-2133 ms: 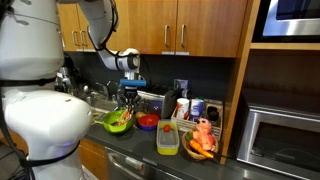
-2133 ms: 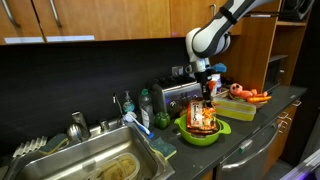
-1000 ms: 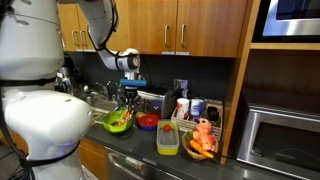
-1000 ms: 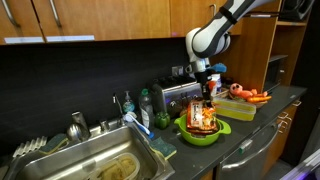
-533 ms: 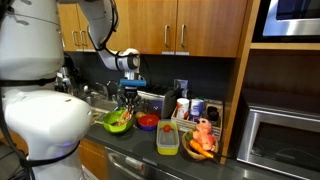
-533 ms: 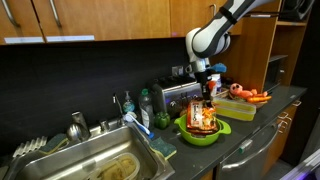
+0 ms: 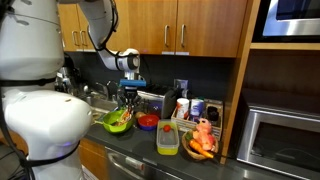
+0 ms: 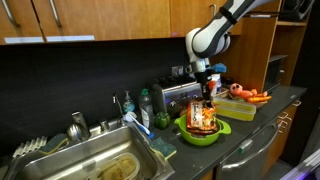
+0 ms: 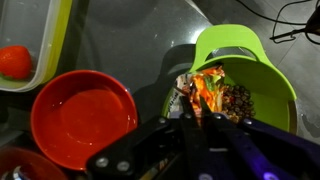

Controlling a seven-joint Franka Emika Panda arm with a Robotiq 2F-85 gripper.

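Note:
The orange snack bag hangs in the lime green bowl, its lower part below the bowl's rim, so my gripper needs to open its fingers.
My gripper (image 9: 199, 112) is shut on the top of an orange snack bag (image 9: 207, 86) that hangs into a lime green bowl (image 9: 262, 62). The bag is crinkly, with orange, white and dark print. In an exterior view the gripper (image 8: 205, 92) points straight down over the green bowl (image 8: 203, 133), the snack bag (image 8: 204, 116) standing in it. In an exterior view the same gripper (image 7: 128, 93) hangs above the green bowl (image 7: 118, 122) on the counter.
A red bowl (image 9: 83, 115) sits beside the green one, also seen as the red bowl (image 7: 148, 122). A clear container (image 7: 168, 138) and a tray of toy food (image 7: 202, 140) stand along the counter. A toaster (image 8: 176, 97), bottles (image 8: 146, 106) and a sink (image 8: 95, 160) flank the bowl.

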